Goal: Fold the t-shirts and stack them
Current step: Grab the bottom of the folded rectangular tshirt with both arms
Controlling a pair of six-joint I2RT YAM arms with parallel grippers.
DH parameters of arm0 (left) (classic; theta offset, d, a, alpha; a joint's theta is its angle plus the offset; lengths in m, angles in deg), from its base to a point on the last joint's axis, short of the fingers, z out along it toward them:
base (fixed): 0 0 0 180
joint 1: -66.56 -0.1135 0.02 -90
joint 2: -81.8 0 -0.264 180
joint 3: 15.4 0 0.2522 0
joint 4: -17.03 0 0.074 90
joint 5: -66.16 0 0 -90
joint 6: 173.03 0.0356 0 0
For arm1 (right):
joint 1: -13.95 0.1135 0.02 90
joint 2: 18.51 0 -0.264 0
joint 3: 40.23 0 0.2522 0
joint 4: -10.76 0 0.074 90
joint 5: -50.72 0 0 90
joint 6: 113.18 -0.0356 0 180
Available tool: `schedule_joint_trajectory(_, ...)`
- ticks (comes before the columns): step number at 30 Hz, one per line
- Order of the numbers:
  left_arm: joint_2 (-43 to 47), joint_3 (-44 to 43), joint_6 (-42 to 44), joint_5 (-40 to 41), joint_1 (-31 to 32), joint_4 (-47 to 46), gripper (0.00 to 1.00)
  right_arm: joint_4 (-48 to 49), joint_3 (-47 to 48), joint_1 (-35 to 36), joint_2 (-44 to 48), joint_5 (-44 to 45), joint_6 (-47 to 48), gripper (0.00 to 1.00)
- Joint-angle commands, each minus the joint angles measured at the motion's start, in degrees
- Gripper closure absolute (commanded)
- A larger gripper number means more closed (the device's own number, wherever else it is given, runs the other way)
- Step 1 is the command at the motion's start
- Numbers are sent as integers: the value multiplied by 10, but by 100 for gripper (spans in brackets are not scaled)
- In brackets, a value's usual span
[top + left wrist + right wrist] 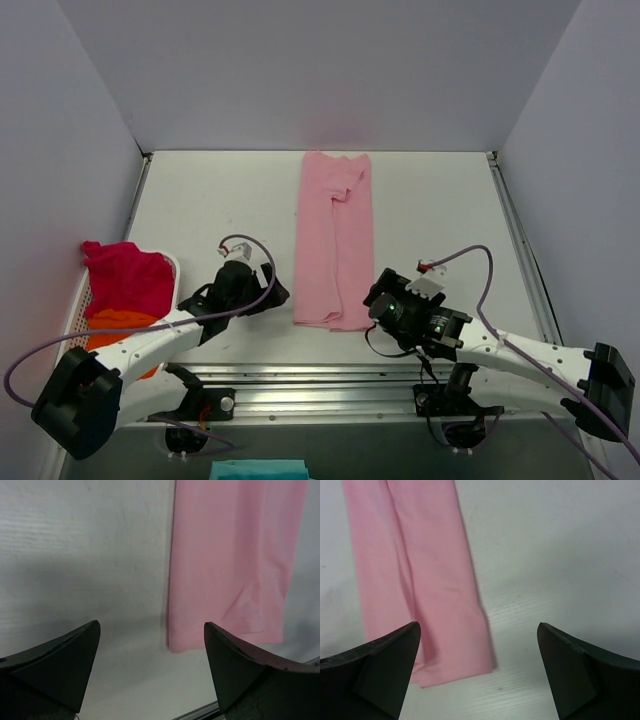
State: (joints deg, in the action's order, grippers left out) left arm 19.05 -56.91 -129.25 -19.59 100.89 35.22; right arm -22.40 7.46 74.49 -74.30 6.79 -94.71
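The left gripper grabs the light pink t-shirt's near-end corner opposite my right gripper's corner next, to fold the t-shirt toward the back.
The light pink t-shirt (pixel 333 240) lies on the table folded into a long narrow strip running from the back to the near edge. It also shows in the left wrist view (pixel 235 560) and the right wrist view (pixel 415 580). My left gripper (pixel 281 292) is open and empty just left of the strip's near end. My right gripper (pixel 376 296) is open and empty just right of that near end. The magenta-red t-shirt (pixel 128 278) and the orange t-shirt (pixel 120 328) lie bunched in a basket at the left.
A white basket (pixel 82 300) stands at the table's left edge. White walls close the back and both sides. A metal rail (pixel 330 385) runs along the near edge. Something teal (pixel 258 470) shows below the rail.
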Motion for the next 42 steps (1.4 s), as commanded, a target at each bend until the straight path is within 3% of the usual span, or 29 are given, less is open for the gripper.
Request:
schedule_joint_trajectory(1,-32,27,-38,-42,29,-87,6,2,-66,-12,37,-49,-6,2)
schedule_joint_trajectory(7,-118,27,-45,-43,54,-154,6,135,-162,-39,36,-134,13,12)
schedule_joint_trajectory(11,-171,14,-48,-73,60,-194,6,217,-162,-51,-42,-164,19,15)
schedule_joint_trajectory(17,-211,7,-56,-94,81,-209,7,242,-134,-51,-111,-168,25,23)
schedule_joint_trajectory(25,-176,10,-70,-72,115,-149,7,241,-134,-52,-103,-164,24,47)
schedule_joint_trajectory(31,-148,24,-79,-57,130,-123,8,253,-146,-51,-107,-173,19,73)
schedule_joint_trajectory(36,-140,35,-83,-52,133,-125,29,254,-148,-52,-109,-173,18,96)
schedule_joint_trajectory(42,-159,36,-87,-56,137,-151,55,251,-145,-52,-113,-171,19,100)
